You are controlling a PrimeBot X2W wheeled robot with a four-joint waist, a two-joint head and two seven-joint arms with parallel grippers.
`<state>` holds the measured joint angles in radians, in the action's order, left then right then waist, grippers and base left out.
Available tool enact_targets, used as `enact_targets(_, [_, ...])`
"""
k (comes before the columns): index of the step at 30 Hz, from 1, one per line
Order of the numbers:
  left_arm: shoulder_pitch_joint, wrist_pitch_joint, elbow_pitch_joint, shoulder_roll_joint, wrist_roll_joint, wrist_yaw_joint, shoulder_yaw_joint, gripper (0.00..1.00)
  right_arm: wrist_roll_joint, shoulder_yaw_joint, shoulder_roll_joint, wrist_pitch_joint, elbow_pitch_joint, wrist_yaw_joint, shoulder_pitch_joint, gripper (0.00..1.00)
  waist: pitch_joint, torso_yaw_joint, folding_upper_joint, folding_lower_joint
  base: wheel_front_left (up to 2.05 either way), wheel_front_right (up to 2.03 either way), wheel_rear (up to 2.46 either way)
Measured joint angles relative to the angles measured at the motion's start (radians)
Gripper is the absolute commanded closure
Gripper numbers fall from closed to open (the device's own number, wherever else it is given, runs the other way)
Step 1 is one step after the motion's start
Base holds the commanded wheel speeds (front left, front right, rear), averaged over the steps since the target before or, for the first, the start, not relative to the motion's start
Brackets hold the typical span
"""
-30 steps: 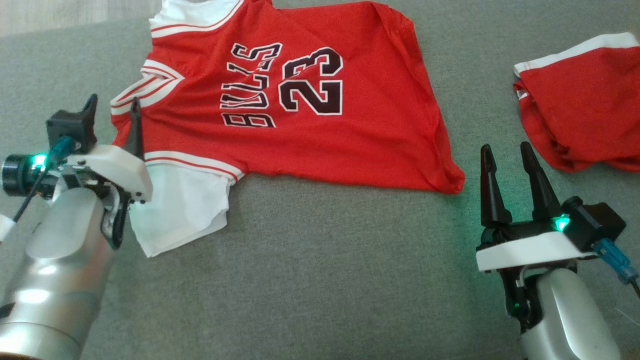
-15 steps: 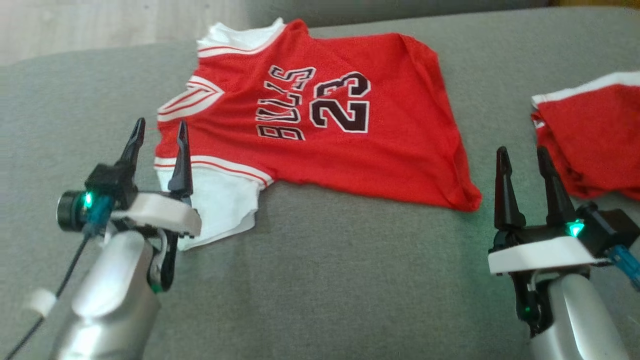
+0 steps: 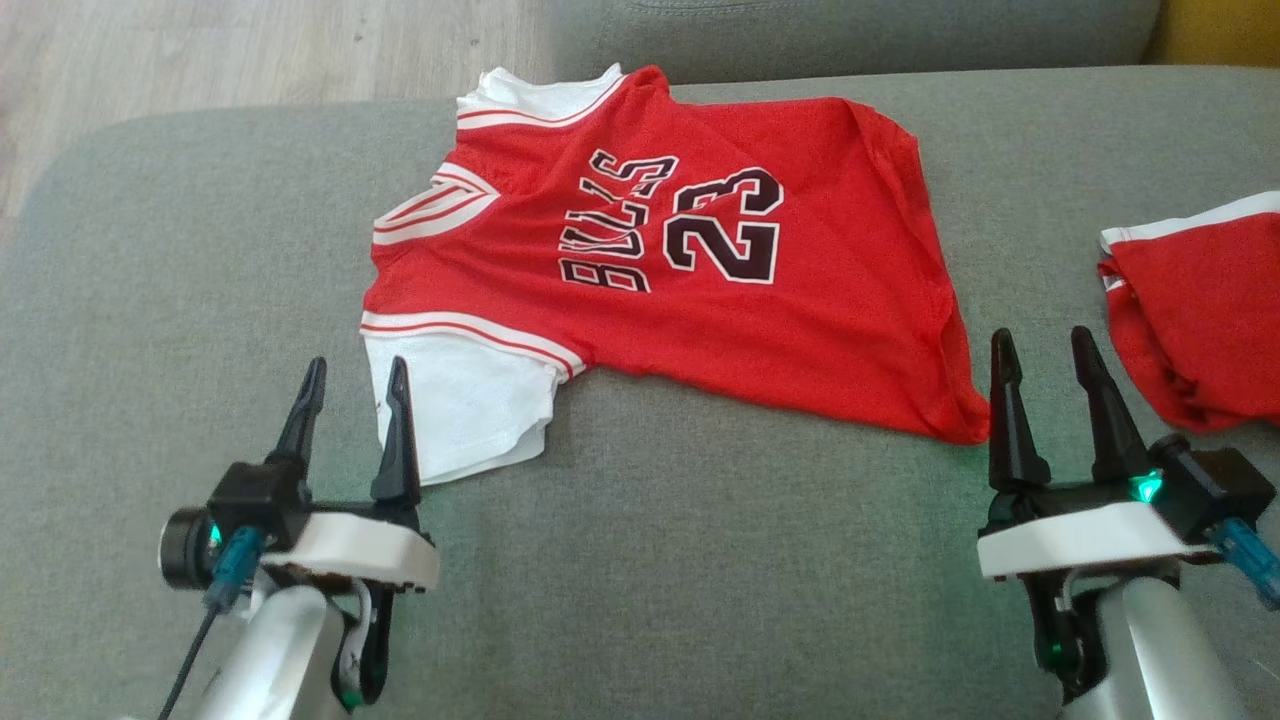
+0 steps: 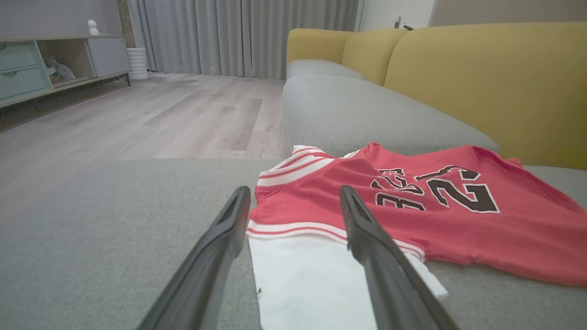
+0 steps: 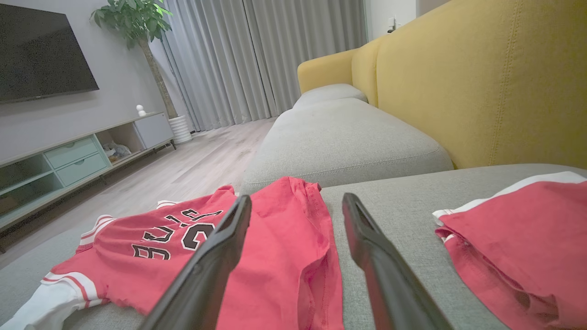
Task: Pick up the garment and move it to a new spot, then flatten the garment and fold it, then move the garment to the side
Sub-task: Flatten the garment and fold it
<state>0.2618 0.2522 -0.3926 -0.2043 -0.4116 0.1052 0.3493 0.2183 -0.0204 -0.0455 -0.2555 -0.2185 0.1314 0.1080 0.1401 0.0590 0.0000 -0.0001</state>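
Next, the left gripper pinches the white sleeve (image 3: 480, 402) by its loose hem corner (image 3: 425, 475), since the sleeve lies flat and slack on the sofa.
The garment (image 3: 690, 250) is a red jersey with "BULLS 23" in black and white sleeves, spread on the grey sofa seat (image 3: 640, 560) with its collar to the left. My left gripper (image 3: 352, 380) stands open just short of the near white sleeve (image 3: 455, 405), which lies past its fingertips in the left wrist view (image 4: 298, 279). My right gripper (image 3: 1043, 350) is open near the jersey's lower hem corner (image 3: 975, 425). The jersey (image 5: 257, 247) reaches from the left to between the right fingers in the right wrist view. Neither gripper holds anything.
A second red piece with a white band (image 3: 1195, 310) lies on the seat at the right, also seen as red cloth (image 5: 518, 243) in the right wrist view. A yellow sofa back (image 5: 481, 87) rises behind. Wooden floor (image 4: 137, 114) lies beyond the seat's left end.
The head view has shifted, so the jersey sits lower and more to the right. My left gripper has drawn back from over the collar and sleeve to the near side of the white sleeve.
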Motion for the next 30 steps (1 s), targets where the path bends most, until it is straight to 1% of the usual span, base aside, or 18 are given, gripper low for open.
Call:
enact_targets(4, [0.004, -0.009, -0.065, 0.009, -0.001, -0.016, 0.003, 0.00, 0.000, -0.005, 0.000, 0.000, 0.000, 0.000, 0.000, 0.00, 0.004, -0.003, 0.0000, 0.0001, 0.00, 0.00, 0.00])
enact_targets(10, [0.004, -0.099, -0.174, 0.016, -0.028, -0.043, 0.013, 0.00, 0.000, -0.009, 0.000, 0.000, -0.002, 0.000, 0.001, 0.00, 0.014, -0.019, 0.0000, 0.0000, 0.00, 0.00, 0.00])
enact_targets(11, [0.005, -0.107, -0.187, 0.017, -0.032, -0.042, 0.013, 0.00, 0.000, -0.010, 0.000, 0.000, -0.002, 0.000, 0.001, 0.00, 0.017, -0.022, 0.0000, 0.0001, 0.00, 0.00, 0.00])
enact_targets(12, [0.012, -0.130, -0.220, 0.018, -0.032, -0.026, 0.013, 0.00, 0.000, -0.010, 0.000, 0.000, -0.002, 0.000, 0.001, 0.00, 0.024, -0.028, 0.0000, 0.0001, 0.00, 0.00, 0.00])
enact_targets(14, [0.026, -0.157, -0.255, 0.017, -0.032, -0.007, 0.013, 0.00, 0.000, -0.012, 0.000, 0.000, -0.002, 0.000, 0.002, 0.00, 0.031, -0.035, 0.0000, 0.0001, 0.00, 0.00, 0.00])
enact_targets(16, [0.042, -0.165, -0.275, 0.017, -0.032, 0.001, 0.010, 0.00, 0.000, -0.012, 0.000, 0.000, -0.003, 0.000, 0.003, 0.00, 0.040, -0.042, 0.0000, 0.0001, 0.00, 0.00, 0.00])
enact_targets(21, [0.092, -0.200, -0.303, 0.016, -0.039, -0.011, 0.016, 0.00, 0.000, -0.011, 0.000, 0.000, -0.003, 0.000, 0.004, 0.00, 0.057, -0.059, 0.0000, 0.0001, 0.00, 0.00, 0.00])
enact_targets(24, [0.103, -0.224, -0.310, 0.015, -0.039, -0.025, 0.025, 0.00, 0.000, -0.011, 0.000, 0.000, -0.004, 0.000, 0.005, 0.00, 0.059, -0.067, 0.0000, 0.0001, 0.00, 0.00, 0.00])
enact_targets(27, [0.104, -0.240, -0.309, 0.015, -0.039, -0.029, 0.036, 0.00, 0.000, -0.011, 0.000, 0.000, -0.005, 0.000, 0.005, 0.00, 0.056, -0.071, 0.0000, 0.0001, 0.00, 0.00, 0.00])
enact_targets(28, [0.104, -0.253, -0.309, 0.013, -0.040, -0.037, 0.038, 0.08, 0.000, -0.011, 0.000, 0.000, -0.006, 0.000, 0.005, 0.00, 0.053, -0.072, 0.0000, 0.0001, 0.00, 0.00, 0.00])
enact_targets(30, [0.104, -0.273, -0.306, 0.012, -0.048, -0.053, 0.042, 1.00, 0.000, -0.011, 0.000, 0.000, -0.007, 0.000, 0.005, 0.00, 0.047, -0.075, 0.0000, 0.0001, 0.00, 0.00, 0.00])
